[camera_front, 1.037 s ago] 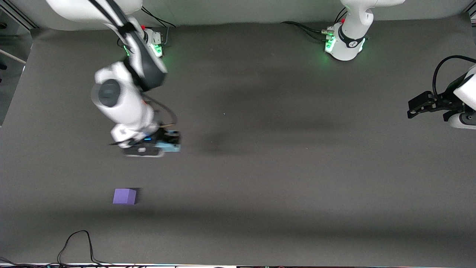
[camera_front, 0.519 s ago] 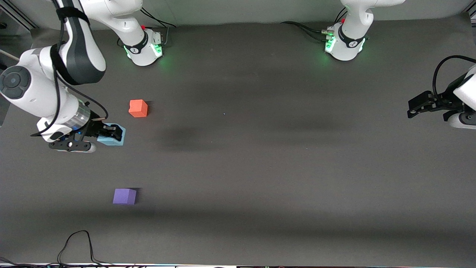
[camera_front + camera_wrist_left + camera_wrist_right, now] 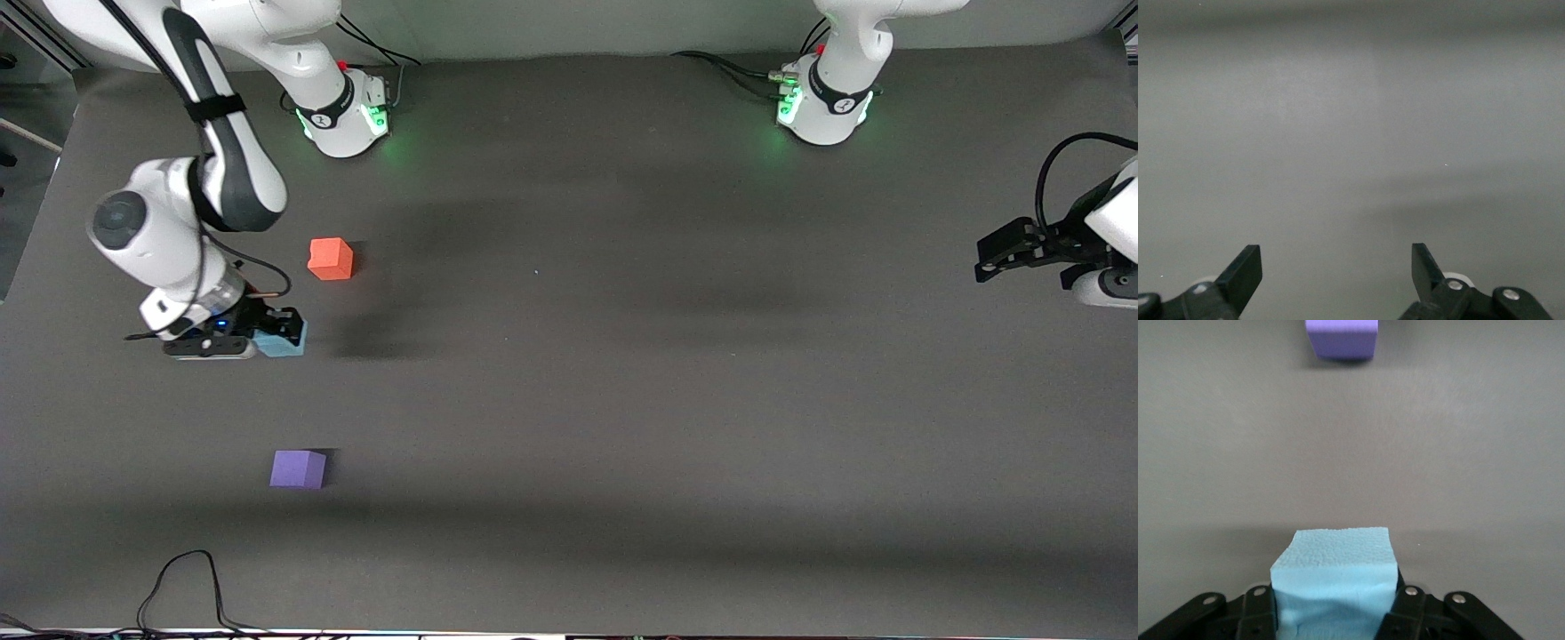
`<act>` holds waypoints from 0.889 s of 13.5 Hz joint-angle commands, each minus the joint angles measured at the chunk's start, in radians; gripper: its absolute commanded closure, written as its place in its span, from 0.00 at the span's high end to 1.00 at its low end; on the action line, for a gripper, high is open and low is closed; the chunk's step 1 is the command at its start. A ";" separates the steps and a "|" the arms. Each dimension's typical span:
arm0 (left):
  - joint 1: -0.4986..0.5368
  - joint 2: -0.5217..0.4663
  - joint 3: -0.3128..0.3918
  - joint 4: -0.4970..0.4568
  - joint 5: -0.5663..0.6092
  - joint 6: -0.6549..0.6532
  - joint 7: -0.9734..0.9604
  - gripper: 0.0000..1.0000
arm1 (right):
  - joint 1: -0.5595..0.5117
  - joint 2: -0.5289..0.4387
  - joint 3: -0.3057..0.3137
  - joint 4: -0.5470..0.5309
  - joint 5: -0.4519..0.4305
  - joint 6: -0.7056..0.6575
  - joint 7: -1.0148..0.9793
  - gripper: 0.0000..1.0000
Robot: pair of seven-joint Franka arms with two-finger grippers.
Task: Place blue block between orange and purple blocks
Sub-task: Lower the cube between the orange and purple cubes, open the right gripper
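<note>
The light blue block is still held above the orange-purple gap, so my right gripper stays closed for now. I should lower it about 9 cm first, then open it to let go of the block.
My right gripper is shut on the light blue block, which also fills the low middle of the right wrist view. It holds the block low over the table, between the orange block and the purple block, a little toward the right arm's end of the line between them. The purple block also shows in the right wrist view. My left gripper is open and empty, waiting up at the left arm's end of the table; its fingertips show over bare mat.
The table is a dark grey mat. A black cable loops at the edge nearest the front camera, near the right arm's end. The two arm bases stand along the edge farthest from the front camera.
My right arm has swung with the blue block from the middle toward the right arm's end, uncovering the orange block, then settled lower between orange and purple. The left arm has not moved.
</note>
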 commanded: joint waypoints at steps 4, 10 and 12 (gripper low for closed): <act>0.000 -0.013 0.002 -0.016 0.013 0.000 0.015 1.00 | 0.009 0.212 0.010 0.023 0.059 0.211 -0.025 0.27; 0.000 -0.011 0.002 -0.019 0.013 0.001 0.015 1.00 | 0.009 0.221 0.039 0.025 0.087 0.232 -0.020 1.00; 0.000 -0.011 0.002 -0.019 0.013 0.003 0.014 1.00 | 0.009 0.185 0.038 0.025 0.087 0.228 -0.023 1.00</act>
